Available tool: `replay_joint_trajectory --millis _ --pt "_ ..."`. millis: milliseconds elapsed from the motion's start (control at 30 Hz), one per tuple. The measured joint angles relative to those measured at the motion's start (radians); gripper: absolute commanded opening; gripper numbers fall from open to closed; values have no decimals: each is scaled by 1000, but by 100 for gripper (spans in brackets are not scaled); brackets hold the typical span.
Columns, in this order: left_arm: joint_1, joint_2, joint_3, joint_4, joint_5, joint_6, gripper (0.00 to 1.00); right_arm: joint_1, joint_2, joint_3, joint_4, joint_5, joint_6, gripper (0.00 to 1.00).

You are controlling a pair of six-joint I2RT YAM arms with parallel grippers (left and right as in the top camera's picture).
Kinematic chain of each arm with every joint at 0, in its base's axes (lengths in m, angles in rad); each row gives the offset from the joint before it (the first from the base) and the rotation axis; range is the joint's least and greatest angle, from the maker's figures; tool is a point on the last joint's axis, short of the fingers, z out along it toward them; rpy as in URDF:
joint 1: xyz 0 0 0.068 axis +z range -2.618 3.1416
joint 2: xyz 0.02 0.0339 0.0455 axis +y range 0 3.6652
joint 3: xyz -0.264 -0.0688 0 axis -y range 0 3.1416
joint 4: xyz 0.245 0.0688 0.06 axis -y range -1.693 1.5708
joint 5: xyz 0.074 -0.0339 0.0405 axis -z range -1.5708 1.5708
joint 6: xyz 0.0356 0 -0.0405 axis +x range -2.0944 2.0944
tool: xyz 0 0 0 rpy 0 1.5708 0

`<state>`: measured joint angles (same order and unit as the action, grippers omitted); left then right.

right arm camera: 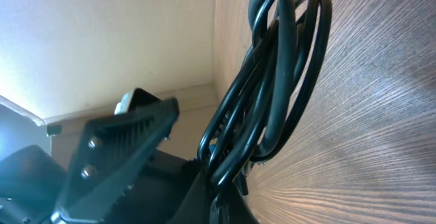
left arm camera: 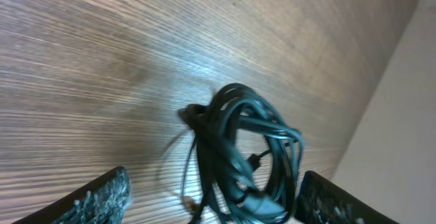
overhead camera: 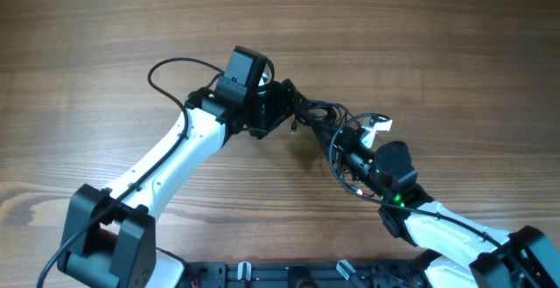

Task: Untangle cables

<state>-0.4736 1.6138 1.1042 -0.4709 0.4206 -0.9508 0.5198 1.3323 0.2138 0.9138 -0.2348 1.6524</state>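
Note:
My left gripper will grab the cables' coil by its near end (overhead camera: 305,108) (left arm camera: 240,191) next. The coil's opposite end is still held by my right gripper, which should let go only once the left one has a hold.
The cables (overhead camera: 319,115) are thin black cords bunched in a knot at the table's middle, between my two grippers. In the left wrist view the knot (left arm camera: 238,149) is a coil of loops hanging just above the wood. My left gripper (overhead camera: 293,113) is open, with its two fingers wide apart on either side of the coil's near end (left arm camera: 214,200). My right gripper (overhead camera: 346,136) holds the other side of the knot. In the right wrist view its jaws (right arm camera: 211,176) are closed on several strands of the looped cables (right arm camera: 272,94).
The wooden table (overhead camera: 437,43) spreads all around. A thicker black arm wire (overhead camera: 171,65) loops out beside the left arm. A small white part (overhead camera: 378,125) sits by the right gripper. A pale wall (left arm camera: 409,101) lies beyond the table edge.

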Motion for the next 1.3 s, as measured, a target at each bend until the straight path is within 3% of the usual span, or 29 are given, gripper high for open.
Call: replay_joint_trajectory --millis 167,333,400,433,467,567,600,667,700,900,1100,1300 --pt "-32 4 0 49 -8 -80 68 23 0 0 3 0 -4 4" --pt "-72 22 0 50 -12 -122 34 29 0 0 30 0 -8 5" --pt "-77 31 0 49 -13 -122 9 29 0 0 39 -1 -8 4" --pt "-77 34 0 50 -14 -129 4 29 0 -1 39 -1 -9 4" --pt "-77 36 0 51 -16 -137 4 29 1 -1 39 -4 -14 5" --pt "-72 37 0 53 -27 -135 4 28 5 -1 39 -11 -25 21" --pt "-71 37 0 55 -38 -134 4 29 5 -2 36 -22 -42 34" --pt "-57 38 0 58 -65 -115 4 29 5 -2 37 -46 -71 69" --pt "-39 38 0 61 -76 -95 4 29 5 -2 37 -62 -108 100" --pt "113 38 0 61 -30 150 4 -9 5 -2 48 -197 -375 100" --pt "263 38 0 39 291 594 4 -171 5 -2 137 -399 -574 100" --pt "291 38 0 -58 488 909 4 -323 5 -2 164 -586 -685 90"
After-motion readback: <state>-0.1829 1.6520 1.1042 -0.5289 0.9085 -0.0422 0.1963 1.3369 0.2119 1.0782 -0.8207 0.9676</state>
